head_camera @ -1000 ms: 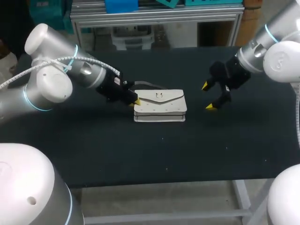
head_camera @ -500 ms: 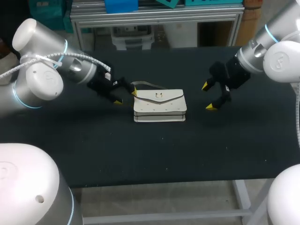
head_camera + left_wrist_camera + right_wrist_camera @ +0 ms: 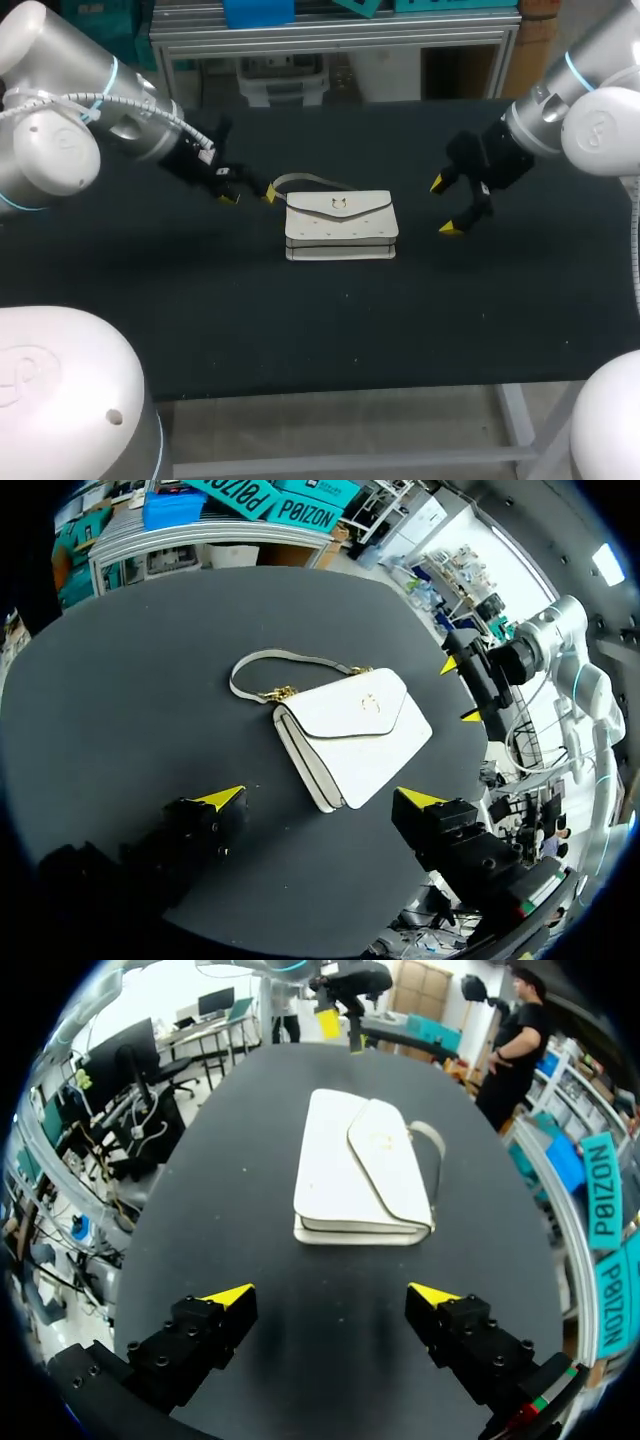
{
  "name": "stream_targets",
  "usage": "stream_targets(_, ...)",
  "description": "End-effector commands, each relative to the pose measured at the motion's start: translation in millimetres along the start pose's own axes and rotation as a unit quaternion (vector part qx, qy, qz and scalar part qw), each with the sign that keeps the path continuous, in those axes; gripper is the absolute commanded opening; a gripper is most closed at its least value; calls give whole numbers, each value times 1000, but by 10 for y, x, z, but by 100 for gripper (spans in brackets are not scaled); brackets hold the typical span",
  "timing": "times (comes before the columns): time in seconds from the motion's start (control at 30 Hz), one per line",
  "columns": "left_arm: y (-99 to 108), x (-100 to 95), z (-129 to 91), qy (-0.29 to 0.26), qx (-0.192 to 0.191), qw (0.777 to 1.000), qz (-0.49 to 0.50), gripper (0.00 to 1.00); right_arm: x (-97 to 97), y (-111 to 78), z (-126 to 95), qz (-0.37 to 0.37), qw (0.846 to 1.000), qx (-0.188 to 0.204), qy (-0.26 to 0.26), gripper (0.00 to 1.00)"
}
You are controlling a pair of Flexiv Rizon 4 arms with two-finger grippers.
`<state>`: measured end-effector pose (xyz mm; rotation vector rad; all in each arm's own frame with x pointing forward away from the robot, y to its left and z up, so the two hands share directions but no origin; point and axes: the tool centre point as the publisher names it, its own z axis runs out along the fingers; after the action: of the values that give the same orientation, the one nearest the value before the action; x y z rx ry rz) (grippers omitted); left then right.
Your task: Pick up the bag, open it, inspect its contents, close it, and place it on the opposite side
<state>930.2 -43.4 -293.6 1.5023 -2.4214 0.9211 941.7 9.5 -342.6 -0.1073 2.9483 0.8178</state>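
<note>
I should next pinch the flap by its thin side edge (image 3: 289,202) with my left gripper, where fingers fit, because the flap lies flat against the bag's front (image 3: 340,230).
A white handbag (image 3: 340,225) lies flat in the middle of the black table (image 3: 200,320), its flap down and its strap (image 3: 310,180) curled behind it. My left gripper (image 3: 248,196) hangs open just left of the bag's left end, touching nothing. In the left wrist view the bag (image 3: 350,730) lies ahead of the open left gripper (image 3: 322,797), clear of both fingers. My right gripper (image 3: 445,207) stands open a short way right of the bag. In the right wrist view the bag (image 3: 365,1175) is ahead of the right gripper (image 3: 330,1294), with bare table between them.
The dark tabletop (image 3: 230,1200) around the bag holds nothing else. An aluminium-framed shelf (image 3: 330,30) stands behind the table's far edge.
My left gripper has opened and drawn back to the left, away from the bag's left end. The bag and my right arm have stayed put.
</note>
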Motion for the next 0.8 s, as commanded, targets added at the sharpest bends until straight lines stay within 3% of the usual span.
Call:
stream_targets(0.03, 28, 72, -66, -9, 1, 1000, 25, 100, 41, 58, -43, -7, 1000, 7, -3, 100)
stream_targets(0.27, -3, 105, -96, -15, -10, 998, 65, 100, 143, 183, -95, -54, 998, 21, -28, 100)
stream_targets(0.43, -1, 104, -133, -17, -13, 989, 145, 100, 221, 288, -76, -90, 993, 39, -60, 100)
stream_targets(0.53, 17, 95, -144, -20, -43, 977, 206, 100, 279, 359, -51, -118, 989, 39, -79, 100)
stream_targets(0.63, 17, 95, -144, -20, -43, 977, 206, 100, 297, 458, 9, -123, 986, 56, -93, 100)
stream_targets(0.8, 17, 95, -144, -20, -43, 977, 206, 100, 297, 458, 9, -123, 986, 56, -93, 100)
